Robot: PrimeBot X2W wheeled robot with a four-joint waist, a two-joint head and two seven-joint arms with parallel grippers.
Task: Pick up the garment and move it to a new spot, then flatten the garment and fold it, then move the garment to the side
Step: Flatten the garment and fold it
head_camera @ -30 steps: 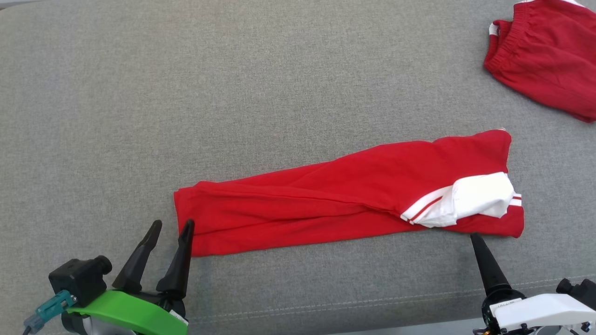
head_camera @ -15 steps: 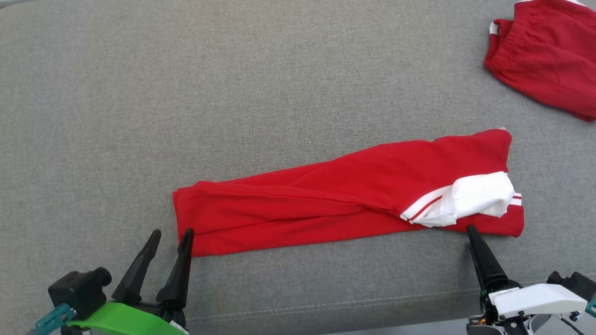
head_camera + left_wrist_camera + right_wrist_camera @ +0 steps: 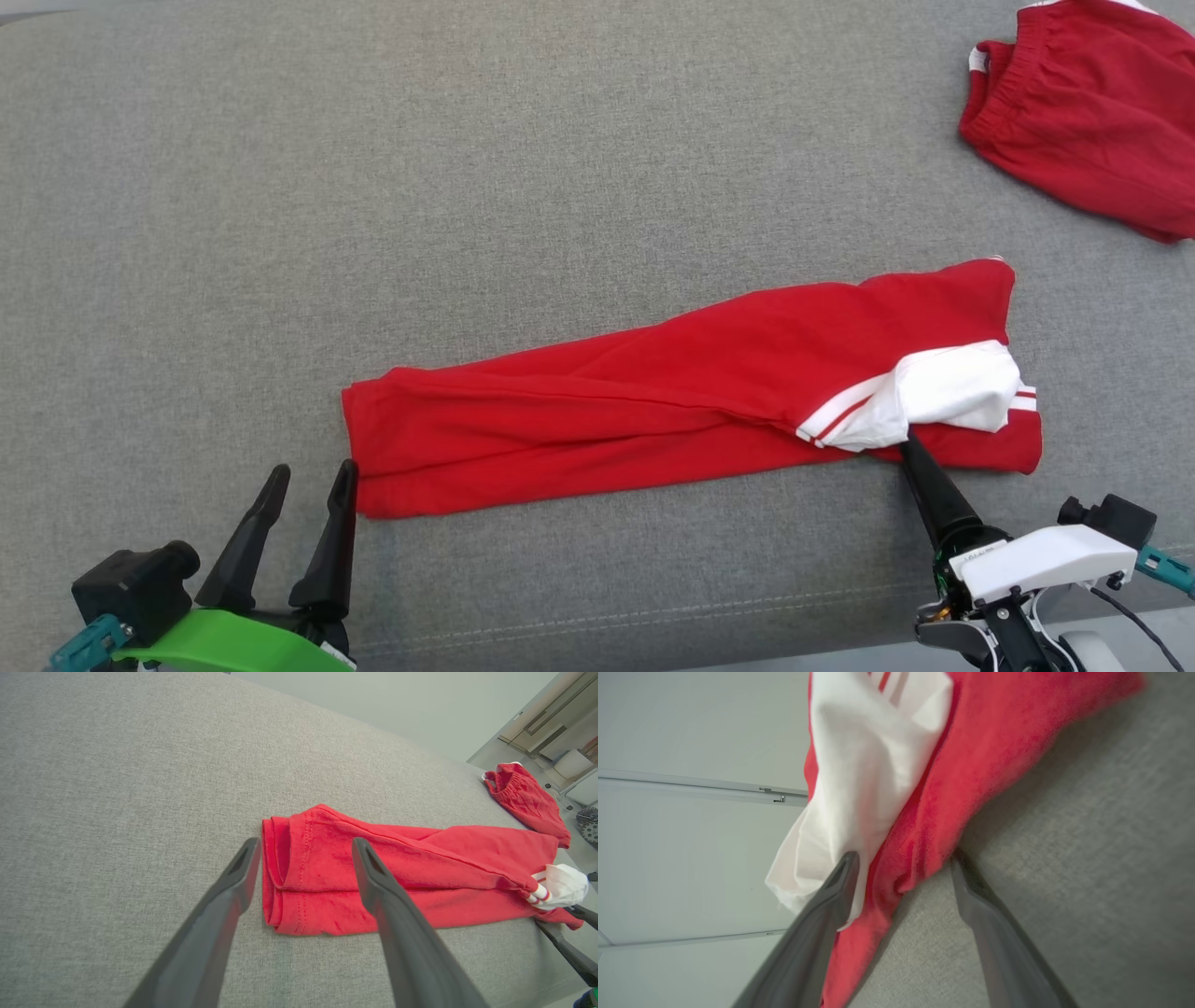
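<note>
The long red strip of shirt (image 3: 583, 426) needs to be folded in half, so my right gripper should next grab the strip by its white-and-red sleeve end (image 3: 896, 426).
The garment (image 3: 607, 420) is red and lies as a long folded strip across the grey cushion, with a white sleeve (image 3: 957, 387) bunched on its right end. My left gripper (image 3: 313, 469) stands open just short of the strip's left end. In the left wrist view, the left gripper (image 3: 306, 842) has its fingers either side of the near left corner of the garment (image 3: 444, 868). My right gripper (image 3: 907, 448) is turned edge-on, its tip at the garment's near edge under the white sleeve. In the right wrist view the right gripper (image 3: 903, 856) is open, with the red hem (image 3: 980, 765) and white sleeve (image 3: 868, 765) between its fingers.
A second red garment (image 3: 1083, 112) with an elastic waistband lies crumpled at the far right corner, and shows as the second garment (image 3: 523, 798) in the left wrist view. A stitched seam (image 3: 653, 611) runs along the cushion's front edge, passing beneath both arms.
My right gripper has moved forward and left until its tip meets the garment's near edge. The left gripper has drawn back a little toward the lower left. The camera shifted slightly.
</note>
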